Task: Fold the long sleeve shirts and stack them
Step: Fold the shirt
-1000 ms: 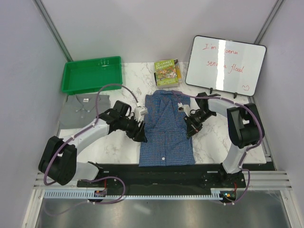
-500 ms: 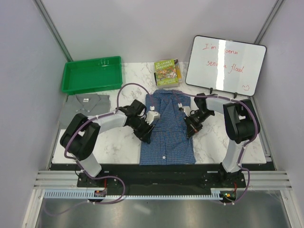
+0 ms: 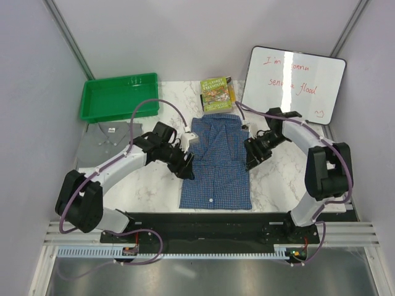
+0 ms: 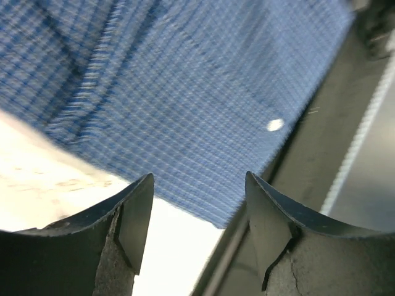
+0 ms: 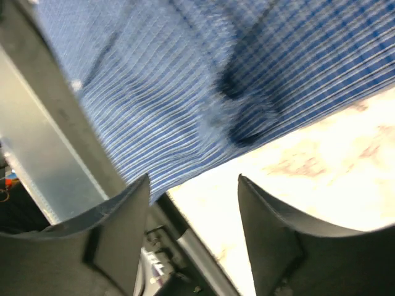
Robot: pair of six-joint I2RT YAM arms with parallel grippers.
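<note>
The blue checked shirt (image 3: 216, 165) needs to be folded, so my left gripper will grab it by the edge (image 3: 183, 192) nearest me next. The far end stays free for my right gripper.
The blue checked long sleeve shirt (image 3: 216, 165) lies folded into a narrow rectangle in the middle of the marble table, collar towards the back. The plain grey long sleeve shirt (image 3: 106, 139) lies folded at the left, below the green tray. My left gripper (image 3: 187, 169) hovers at the blue shirt's left edge, open and empty; the left wrist view shows the blue checked cloth (image 4: 185, 92) beyond the fingers. At the shirt's right edge my right gripper (image 3: 251, 161) is also open with nothing in it, blue cloth (image 5: 185, 86) ahead of its fingers.
A green plastic tray (image 3: 118, 95) stands at the back left. A book (image 3: 216, 94) lies behind the blue shirt. A whiteboard (image 3: 291, 83) with red writing leans at the back right. The table's near edge meets a black rail (image 3: 216, 222).
The right gripper has opened, and the left one has opened wider. The left one rose slightly at the shirt's left edge; the right one rose at the right edge.
</note>
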